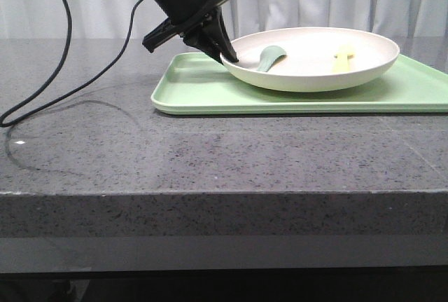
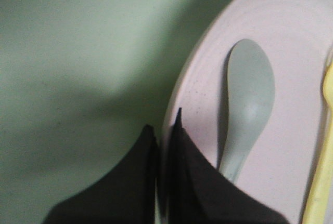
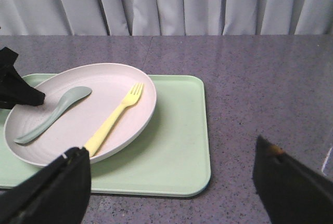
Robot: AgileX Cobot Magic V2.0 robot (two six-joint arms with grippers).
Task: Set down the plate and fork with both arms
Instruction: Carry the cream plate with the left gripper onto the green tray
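The cream plate's lower edge (image 1: 308, 89) sits over the light-green tray (image 1: 203, 90) in the front view, so it is time for my left gripper to open now.
The cream plate (image 1: 308, 55) (image 2: 208, 78) (image 3: 117, 81) is held tilted just above the light-green tray (image 1: 203, 90). On it lie the pale yellow fork (image 1: 344, 58) (image 2: 325, 151) (image 3: 114, 119) and a grey-green spoon (image 1: 270, 57) (image 2: 248, 99) (image 3: 52, 114). My left gripper (image 1: 227, 55) (image 2: 164, 120) is shut on the plate's left rim, one finger inside the rim and one outside; it also shows as a dark shape in the right wrist view (image 3: 15, 91). My right gripper (image 3: 169, 148) is open above the tray's right end, holding nothing. It is out of the front view.
The tray (image 3: 177, 146) (image 2: 78, 52) lies on a grey speckled table (image 1: 210, 155) (image 3: 260, 78), with a curtain behind. A black cable (image 1: 63, 64) trails over the table's left part.
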